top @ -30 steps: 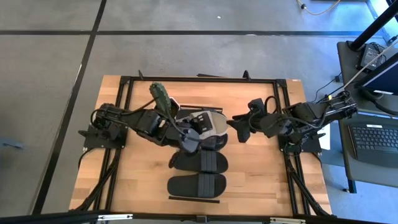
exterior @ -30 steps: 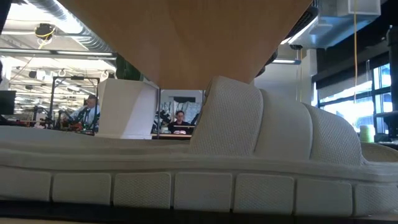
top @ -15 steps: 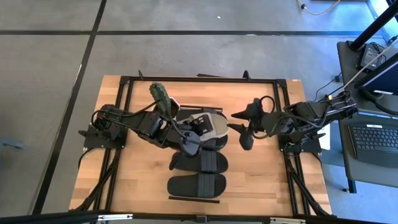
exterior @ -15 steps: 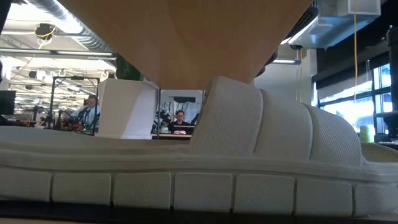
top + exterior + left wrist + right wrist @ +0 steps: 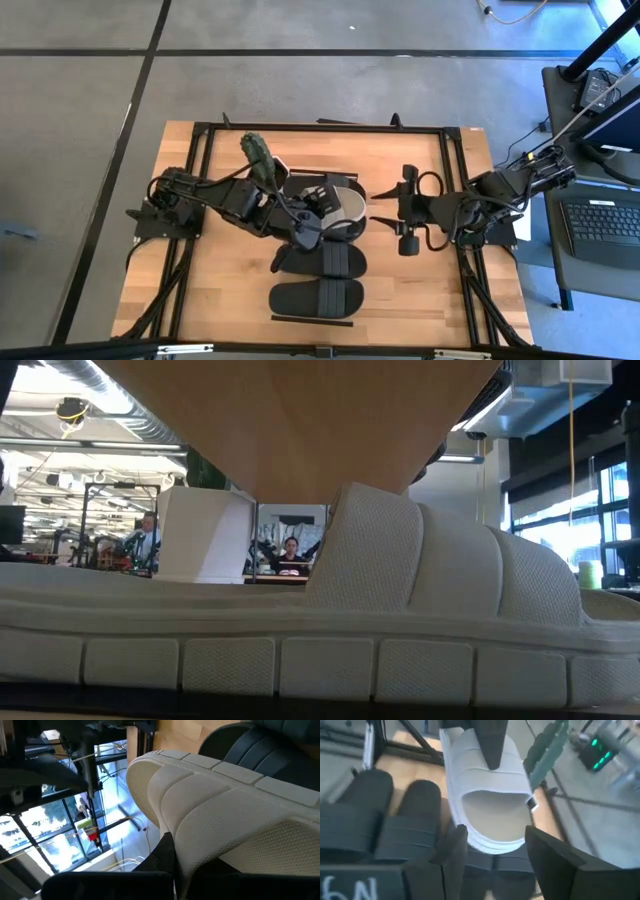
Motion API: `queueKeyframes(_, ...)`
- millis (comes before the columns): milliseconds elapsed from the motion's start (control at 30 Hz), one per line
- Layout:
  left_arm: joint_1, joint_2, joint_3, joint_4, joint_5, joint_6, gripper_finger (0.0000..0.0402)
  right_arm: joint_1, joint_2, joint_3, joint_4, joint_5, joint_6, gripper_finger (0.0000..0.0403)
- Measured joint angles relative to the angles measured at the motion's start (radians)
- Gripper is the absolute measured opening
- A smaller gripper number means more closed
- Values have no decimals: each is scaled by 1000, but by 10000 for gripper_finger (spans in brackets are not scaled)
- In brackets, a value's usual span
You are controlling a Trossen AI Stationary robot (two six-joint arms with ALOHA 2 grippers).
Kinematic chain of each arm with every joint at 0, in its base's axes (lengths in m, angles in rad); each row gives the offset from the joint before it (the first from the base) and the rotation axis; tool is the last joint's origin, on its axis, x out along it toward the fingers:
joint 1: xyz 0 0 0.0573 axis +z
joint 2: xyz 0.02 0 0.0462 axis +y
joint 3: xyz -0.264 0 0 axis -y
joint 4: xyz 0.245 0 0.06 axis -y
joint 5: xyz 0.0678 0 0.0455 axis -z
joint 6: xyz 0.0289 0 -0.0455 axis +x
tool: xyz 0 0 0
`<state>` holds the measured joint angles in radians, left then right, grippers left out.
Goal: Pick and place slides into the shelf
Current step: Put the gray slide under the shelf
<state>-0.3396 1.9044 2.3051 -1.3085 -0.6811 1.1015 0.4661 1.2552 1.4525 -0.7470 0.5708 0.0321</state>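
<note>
My right gripper needs to move toward the toe of the grey-beige slide (image 5: 356, 206) (image 5: 496, 845) above the black slides before it closes on the toe, because its fingers stop short of it.
A grey-beige slide (image 5: 340, 203) is up over the middle of the table with my left gripper (image 5: 316, 212) shut on it. In the right wrist view the same slide (image 5: 490, 795) shows its open toe. My right gripper (image 5: 399, 213) stands open just right of it, fingers on either side of the view toward it (image 5: 495, 847), touching nothing. Two black slides (image 5: 325, 262) (image 5: 315, 297) lie on the long light-wood shelf (image 5: 345, 318), nearer the table's front edge. Another grey-beige slide (image 5: 300, 630) lies on its sole under a wooden panel (image 5: 300, 420). My left gripper pinches the broad strap (image 5: 210, 835) of the grey-beige slide at the strap's edge. One finger (image 5: 491, 740) lies on top of the strap; the other is hidden by it. The fingers slant down from the table's left. The slide hangs tilted above the black slides.
More black slides (image 5: 375, 820) lie beside and below the held one. A black metal frame (image 5: 200, 135) runs around the tabletop. A green object (image 5: 256, 155) sticks up by my left arm. A desk with a laptop (image 5: 605, 220) stands right of the table.
My right gripper has rolled about its own pointing line, so its fingers now line up from the far side to the near side, and it has shifted slightly toward the table's near edge. It has stayed open. The held slide and my left gripper have turned and tilted a little.
</note>
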Motion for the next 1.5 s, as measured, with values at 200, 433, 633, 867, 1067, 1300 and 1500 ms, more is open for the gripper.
queueKeyframes(200, -4, 0, 0, 1, -17, 14, 3, -16, 0, 0, 10, 55, 577, 200)
queueKeyframes(433, -47, 0, 0, 59, -61, 111, 3, -66, 15, 0, 5, 49, 803, 200)
queueKeyframes(633, -70, 0, 0, 102, -143, 208, 2, -88, 28, 0, 3, 29, 866, 200)
queueKeyframes(867, -70, 0, 0, 113, -193, 213, 2, -133, 50, 1, 23, -113, 943, 200)
queueKeyframes(1067, -70, 0, 0, 112, -191, 182, 2, -136, 61, 1, 27, -123, 893, 174)
queueKeyframes(1300, -70, 0, 0, 120, -184, 123, 25, -137, 58, 1, 36, -113, 805, 68)
queueKeyframes(1500, -70, 0, 0, 120, -130, 75, 39, -136, 58, 0, 26, -154, 777, 38)
